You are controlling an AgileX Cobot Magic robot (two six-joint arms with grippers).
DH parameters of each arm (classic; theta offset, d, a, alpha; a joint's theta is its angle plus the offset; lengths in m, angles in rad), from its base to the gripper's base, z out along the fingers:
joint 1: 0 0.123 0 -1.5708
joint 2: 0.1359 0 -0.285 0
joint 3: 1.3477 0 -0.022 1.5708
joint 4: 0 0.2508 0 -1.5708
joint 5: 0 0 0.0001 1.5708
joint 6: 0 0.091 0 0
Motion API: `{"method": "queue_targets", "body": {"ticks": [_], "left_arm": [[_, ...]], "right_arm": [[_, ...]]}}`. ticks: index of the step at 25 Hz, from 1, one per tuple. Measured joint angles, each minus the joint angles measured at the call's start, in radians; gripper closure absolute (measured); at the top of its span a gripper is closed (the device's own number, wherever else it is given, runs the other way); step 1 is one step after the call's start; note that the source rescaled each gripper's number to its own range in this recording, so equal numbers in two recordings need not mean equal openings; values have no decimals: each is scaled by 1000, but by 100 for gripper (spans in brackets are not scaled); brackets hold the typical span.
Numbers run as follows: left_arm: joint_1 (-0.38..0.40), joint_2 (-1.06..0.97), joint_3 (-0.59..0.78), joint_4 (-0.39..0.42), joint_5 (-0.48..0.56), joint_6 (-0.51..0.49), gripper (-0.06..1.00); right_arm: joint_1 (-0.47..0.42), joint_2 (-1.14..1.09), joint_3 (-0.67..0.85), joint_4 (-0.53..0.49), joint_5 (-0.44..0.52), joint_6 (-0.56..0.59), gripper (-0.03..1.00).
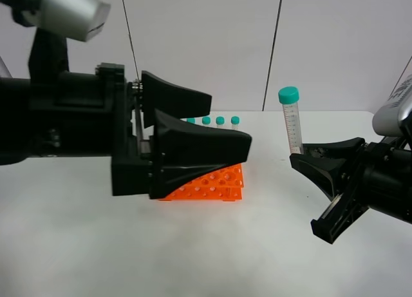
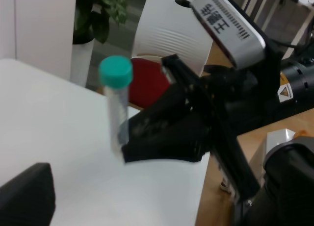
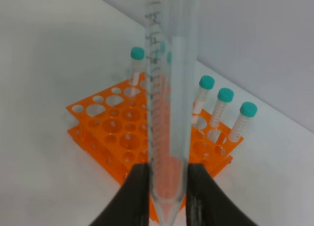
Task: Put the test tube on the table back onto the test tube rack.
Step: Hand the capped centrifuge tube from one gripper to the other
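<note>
The lower end of the test tube is covered by my right gripper's fingers, so my left gripper needs to grab the tube by its capped upper end (image 1: pixel 290 102) (image 2: pixel 116 78) next.
My right gripper (image 1: pixel 302 156) is shut on the test tube (image 1: pixel 291 120), a clear tube with a teal cap, and holds it upright above the white table (image 1: pixel 206 245), right of the orange test tube rack (image 1: pixel 212 183). In the right wrist view the tube (image 3: pixel 169 113) stands between the fingertips (image 3: pixel 135 191) with the rack (image 3: pixel 117 133) beyond it. The left wrist view shows the tube (image 2: pixel 117 108) held in the right gripper (image 2: pixel 147 138). My left gripper (image 1: pixel 225 126) is open and empty, hanging between the fixed camera and the rack and hiding much of it.
Several identical teal-capped tubes (image 1: pixel 220 122) stand in the rack's back row, also seen in the right wrist view (image 3: pixel 223 108). A chair and a plant stand beyond the table's edge in the left wrist view (image 2: pixel 162 39).
</note>
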Motion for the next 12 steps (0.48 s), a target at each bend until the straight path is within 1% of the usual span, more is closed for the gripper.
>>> {"method": "queue_targets", "body": {"ticks": [3,7,9,12], "left_arm": [[-58,62,-51,-26,-36,85,-6],[-93,170,-154,-36,-41,107,-6],[-97,253,-233,-40,-41,109,-6],[-97,317,-292,-40,-43,111,-6]], "right_arm": [[0,0,0,0,0,0,95],[0,0,0,0,5,0,95],[0,0,0,0,7,0,95],[0,0,0,0,8,0,95]]}}
